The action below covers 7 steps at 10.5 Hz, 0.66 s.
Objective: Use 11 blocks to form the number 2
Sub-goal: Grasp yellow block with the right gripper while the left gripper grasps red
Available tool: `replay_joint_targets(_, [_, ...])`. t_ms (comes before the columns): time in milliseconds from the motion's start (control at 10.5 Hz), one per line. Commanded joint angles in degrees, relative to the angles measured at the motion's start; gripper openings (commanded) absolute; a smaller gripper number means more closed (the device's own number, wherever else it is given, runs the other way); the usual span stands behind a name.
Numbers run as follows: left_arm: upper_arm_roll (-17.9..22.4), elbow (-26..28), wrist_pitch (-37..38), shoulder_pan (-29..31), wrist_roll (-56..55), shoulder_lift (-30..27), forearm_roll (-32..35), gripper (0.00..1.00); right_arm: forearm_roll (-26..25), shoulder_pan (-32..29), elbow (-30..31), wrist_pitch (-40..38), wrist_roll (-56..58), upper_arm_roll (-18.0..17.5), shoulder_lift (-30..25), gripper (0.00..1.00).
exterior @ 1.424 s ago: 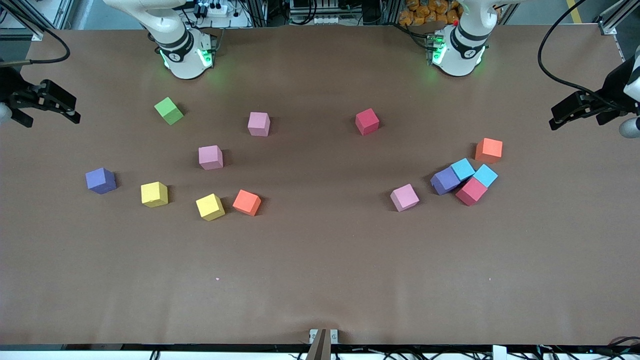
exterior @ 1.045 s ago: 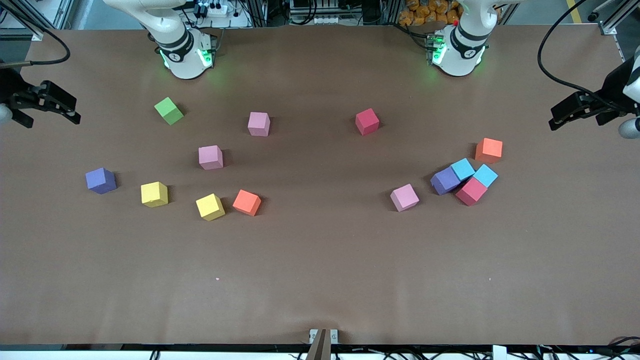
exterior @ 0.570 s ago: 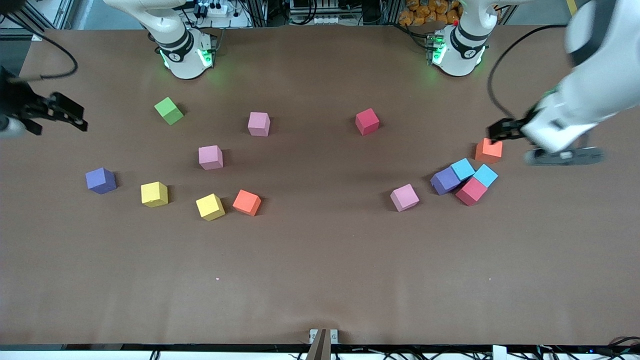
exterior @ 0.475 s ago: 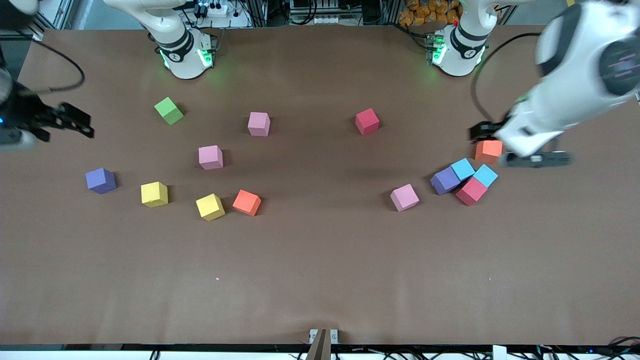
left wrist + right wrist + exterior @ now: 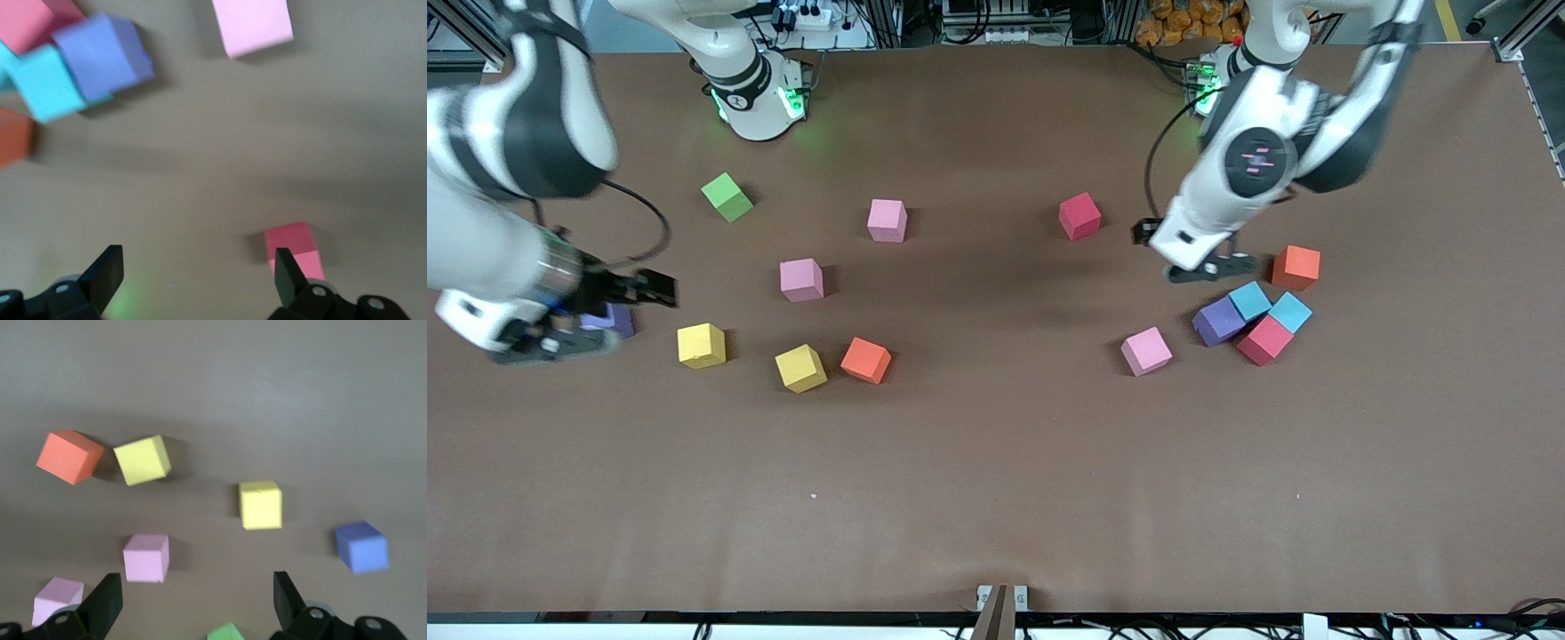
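I should start forming the number 2 next by taking hold of the lone red block by two opposite sides with my left gripper.
The blocks lie scattered and no number 2 is in view. Toward the left arm's end sit an orange block, two light blue ones, a purple, a red and a pink. My left gripper hangs open and empty over bare table beside another red block. My right gripper is open and empty over a second purple block, partly hiding it. Beside it lie two yellow blocks, an orange and two pink.
A green cube sits near the right arm's base. A broad stretch of bare brown table lies nearer the front camera than all the cubes.
Both arms have swung in from the table's ends: the left gripper to beside the red block, the right gripper to over the purple block. No block has moved.
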<state>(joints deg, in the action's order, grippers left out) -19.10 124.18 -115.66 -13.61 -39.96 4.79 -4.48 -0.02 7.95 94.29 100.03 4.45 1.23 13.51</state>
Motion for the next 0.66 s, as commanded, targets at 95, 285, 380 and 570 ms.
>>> replay_joint_targets(95, [-4.0, 1.8, -8.2, -7.1, -18.1, 5.5, -0.5, 1.00, 0.0, 7.1, 6.1, 8.7, -0.2, 0.0, 3.1, 1.00])
replay_joint_targets(285, [-4.5, 3.2, -12.6, -9.0, -21.7, 7.6, -0.4, 1.00, 1.1, 8.6, 10.5, 14.5, -0.3, 0.0, 3.6, 1.00])
replay_joint_targets(380, [-5.3, 4.9, -15.2, -9.1, -21.8, 7.9, -0.4, 1.00, 1.2, 8.2, 14.0, 19.0, 0.3, 0.0, 3.5, 1.00])
replay_joint_targets(570, [-7.2, 7.6, -19.1, -8.7, -23.1, 8.0, -0.3, 1.00, 1.2, 8.5, 17.9, 28.2, 0.6, 0.0, 5.2, 1.00])
